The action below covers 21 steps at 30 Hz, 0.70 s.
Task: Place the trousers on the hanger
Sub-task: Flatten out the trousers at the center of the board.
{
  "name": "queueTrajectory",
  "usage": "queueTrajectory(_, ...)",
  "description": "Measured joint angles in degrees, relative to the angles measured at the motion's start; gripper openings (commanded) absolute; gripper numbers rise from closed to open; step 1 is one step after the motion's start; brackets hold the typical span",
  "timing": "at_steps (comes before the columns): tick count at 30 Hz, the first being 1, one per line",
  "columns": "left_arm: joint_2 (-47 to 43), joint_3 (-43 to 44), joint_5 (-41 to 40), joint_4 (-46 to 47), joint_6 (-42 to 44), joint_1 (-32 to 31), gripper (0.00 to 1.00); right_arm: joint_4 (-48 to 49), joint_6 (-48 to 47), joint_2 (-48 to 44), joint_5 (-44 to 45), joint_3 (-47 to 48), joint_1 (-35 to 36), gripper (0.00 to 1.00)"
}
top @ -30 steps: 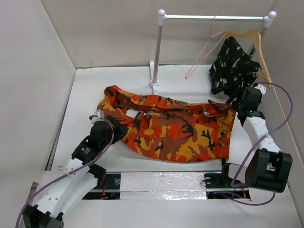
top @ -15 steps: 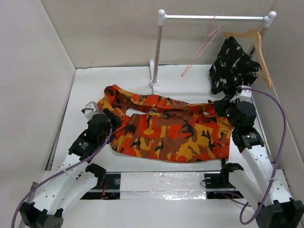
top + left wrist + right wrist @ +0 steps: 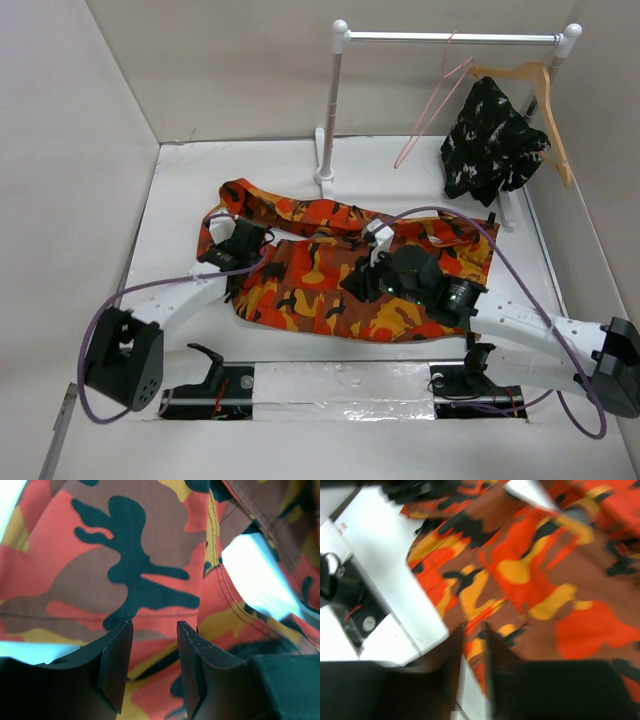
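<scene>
My right gripper is to reach the trousers [image 3: 340, 275] and grab the cloth's near edge [image 3: 323, 331] to spread them. This leaves my left gripper's part free.
The trousers [image 3: 340, 275], in orange, red, yellow and black camouflage, lie spread flat across the middle of the table. My left gripper [image 3: 248, 238] hovers over their left part. In the left wrist view its jaws [image 3: 154, 630] stand apart, with cloth [image 3: 125, 555] showing beyond them and nothing pinched. My right gripper [image 3: 360, 282] reaches in from the right over the trousers' middle. The right wrist view is blurred, and there the gripper [image 3: 472, 630] shows a narrow gap above the cloth's [image 3: 545, 580] near edge. The hanger [image 3: 432, 110], thin pink wire, hangs on the rail at the back.
A white rail stand [image 3: 330, 110] rises behind the trousers. A wooden hanger [image 3: 545, 85] on it carries a black-and-white garment [image 3: 490, 140] at the back right. White walls close in the left, back and right. The arms' mounting strip [image 3: 340, 385] runs along the near edge.
My right arm swung from beside the black-and-white garment to the middle of the trousers. The left gripper moved further onto the cloth. Both jaws narrowed. The pink hanger swayed.
</scene>
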Motion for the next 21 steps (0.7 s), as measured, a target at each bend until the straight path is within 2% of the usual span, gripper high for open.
queueTrajectory(2,4.22,1.33,0.09,0.96,0.74,0.11,0.38,1.03,0.28,2.01,0.9,-0.07,2.99,0.48)
queueTrajectory(5,9.68,5.18,-0.15,1.55,1.88,0.24,0.41,3.21,1.05,4.9,2.01,-0.5,6.14,0.55)
queueTrajectory(8,15.89,9.92,0.63,3.48,3.82,0.59,0.42,5.64,2.03,7.65,3.23,-1.03,9.46,0.56)
queueTrajectory(14,21.51,11.91,2.51,4.98,7.1,0.79,0.43,10.88,3.58,17.77,3.54,-0.46,14.27,0.73)
queueTrajectory(17,23.96,12.5,2.45,4.55,7.82,0.79,0.36,11.52,3.67,26.99,3.82,2.6,16.02,0.78)
queueTrajectory(18,24.44,12.59,2.36,4.61,7.93,0.79,0.19,11.54,3.63,29.53,4.02,3.63,16.61,0.81)
queueTrajectory(19,24.57,12.59,2.16,4.55,8.11,0.79,0.08,11.5,3.63,31.63,4.22,4.55,17.11,0.82)
queueTrajectory(20,24.57,12.61,2.1,4.57,8.26,0.79,0.0,11.47,3.54,33.42,4.44,5.46,17.46,0.82)
queueTrajectory(21,24.55,12.74,1.88,4.59,8.26,0.79,0.0,11.52,3.48,34.91,4.52,6.38,17.68,0.82)
